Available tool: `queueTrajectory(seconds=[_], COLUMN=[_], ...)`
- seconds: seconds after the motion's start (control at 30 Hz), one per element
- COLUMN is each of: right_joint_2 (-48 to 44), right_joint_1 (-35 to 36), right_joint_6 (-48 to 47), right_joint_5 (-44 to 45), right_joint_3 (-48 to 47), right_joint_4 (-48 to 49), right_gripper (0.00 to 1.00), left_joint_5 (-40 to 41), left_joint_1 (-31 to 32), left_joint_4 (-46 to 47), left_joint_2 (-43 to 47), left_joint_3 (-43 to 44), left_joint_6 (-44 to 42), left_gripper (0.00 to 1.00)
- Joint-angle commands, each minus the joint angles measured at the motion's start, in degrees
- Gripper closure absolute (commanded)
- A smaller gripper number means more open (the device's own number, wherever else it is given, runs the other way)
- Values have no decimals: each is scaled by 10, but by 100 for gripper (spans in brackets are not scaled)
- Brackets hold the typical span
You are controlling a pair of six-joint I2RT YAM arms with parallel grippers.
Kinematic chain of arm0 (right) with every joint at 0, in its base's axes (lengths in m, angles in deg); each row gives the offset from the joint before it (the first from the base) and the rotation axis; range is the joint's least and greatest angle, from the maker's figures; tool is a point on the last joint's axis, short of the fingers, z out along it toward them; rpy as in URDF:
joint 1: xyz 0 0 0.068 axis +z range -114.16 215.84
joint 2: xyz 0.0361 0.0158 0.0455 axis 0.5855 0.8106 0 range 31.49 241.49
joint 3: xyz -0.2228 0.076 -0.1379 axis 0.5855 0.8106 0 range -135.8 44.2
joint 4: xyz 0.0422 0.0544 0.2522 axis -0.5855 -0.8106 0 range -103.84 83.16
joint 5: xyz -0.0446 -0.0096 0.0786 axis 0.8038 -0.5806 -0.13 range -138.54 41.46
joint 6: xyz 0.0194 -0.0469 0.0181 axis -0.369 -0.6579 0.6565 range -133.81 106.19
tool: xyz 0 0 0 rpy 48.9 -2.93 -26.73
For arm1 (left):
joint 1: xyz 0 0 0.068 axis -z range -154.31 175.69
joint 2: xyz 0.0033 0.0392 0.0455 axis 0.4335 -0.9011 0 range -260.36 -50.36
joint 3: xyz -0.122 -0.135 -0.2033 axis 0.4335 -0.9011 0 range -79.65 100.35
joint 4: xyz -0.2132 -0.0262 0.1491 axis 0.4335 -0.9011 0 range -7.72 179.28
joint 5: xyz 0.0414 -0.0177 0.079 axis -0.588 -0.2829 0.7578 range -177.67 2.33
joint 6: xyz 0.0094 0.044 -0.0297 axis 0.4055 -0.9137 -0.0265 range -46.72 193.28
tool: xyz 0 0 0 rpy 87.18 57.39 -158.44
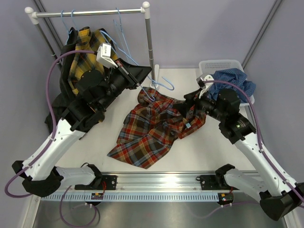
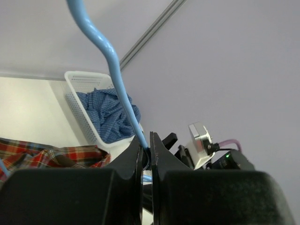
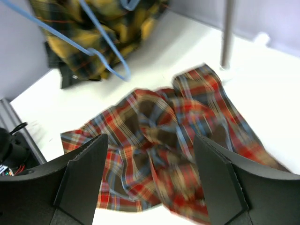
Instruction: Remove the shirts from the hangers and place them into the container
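My right gripper needs to grab the light-blue hanger next, by its free rounded end over the red shirt. The hook stays free to hang.
The red-orange-navy plaid shirt lies crumpled on the white table, off its hanger. My left gripper is shut on a light-blue wire hanger, whose wire rises from between the jaws. My right gripper hangs open well above the red plaid shirt, with nothing between its fingers. The blue check shirt lies in the white container at the back right. The yellow-black plaid shirt hangs from the rail at the back left, with a black shirt beside it.
The white-and-metal rail spans the back left, and its post stands just behind the red shirt. Empty blue hangers hang on it. The arms' base rail runs along the near edge.
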Motion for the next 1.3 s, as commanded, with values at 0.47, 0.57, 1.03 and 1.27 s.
queueTrajectory(seconds=[0.47, 0.57, 1.03, 1.27], right_joint_2=[70, 85, 75, 20], right_joint_1=[84, 83, 84, 83], right_joint_6=[-60, -69, -82, -65], right_joint_5=[-65, -58, -15, -10], right_joint_3=[3, -13, 3, 17], right_joint_4=[182, 181, 165, 100], right_gripper=[20, 21, 100, 100], left_joint_5=[-4, -28, -28, -38], left_joint_1=[-16, -18, -62, -95], left_joint_4=[99, 111, 100, 102], left_joint_2=[-3, -5, 24, 28], left_joint_3=[-15, -20, -56, -93], left_joint_6=[171, 197, 207, 217], left_gripper=[100, 100, 100, 76])
